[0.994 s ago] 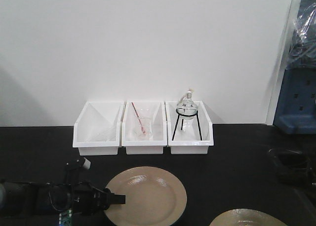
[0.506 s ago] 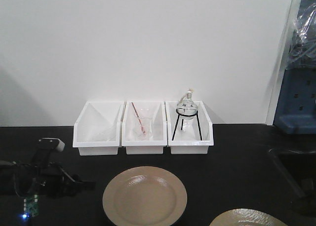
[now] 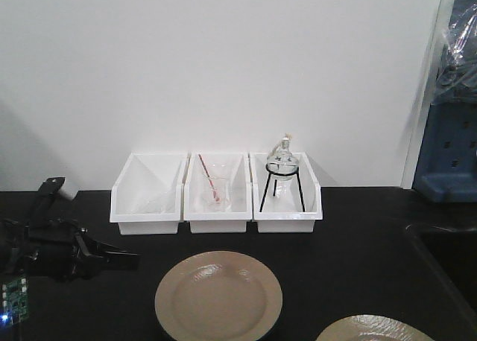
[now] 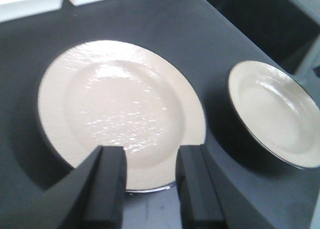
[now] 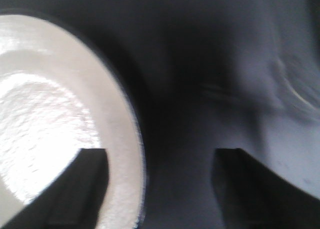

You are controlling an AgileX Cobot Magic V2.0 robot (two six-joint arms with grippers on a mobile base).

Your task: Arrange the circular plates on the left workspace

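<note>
The right gripper grabs the smaller plate by its rim [image 3: 417, 330] next. Then I arrange the circular plates together on the left workspace.
Two tan circular plates lie flat on the black benchtop [image 3: 350, 237]. One plate [image 3: 218, 296] is front centre. The other plate [image 3: 373, 329] is cut off by the bottom right edge. My left gripper [image 3: 131, 260] is open and empty, just left of the centre plate and apart from it. In the left wrist view, that gripper [image 4: 152, 189] has its jaws spread at the near rim of the big plate [image 4: 120, 104], with the second plate [image 4: 275, 111] to the right. My right gripper [image 5: 160, 189] is open and blurred, straddling the rim of a plate [image 5: 45, 119].
Three white bins stand in a row at the back: a left bin [image 3: 148, 193], a middle bin [image 3: 217, 196] with a glass beaker, and a right bin [image 3: 288, 199] with a round flask on a black tripod. A recessed sink [image 3: 451, 263] lies at the right.
My left arm has drawn back to the left, away from the centre plate's left rim. The right arm, seen at the right edge one second ago, has left the front view. The plates have not moved.
</note>
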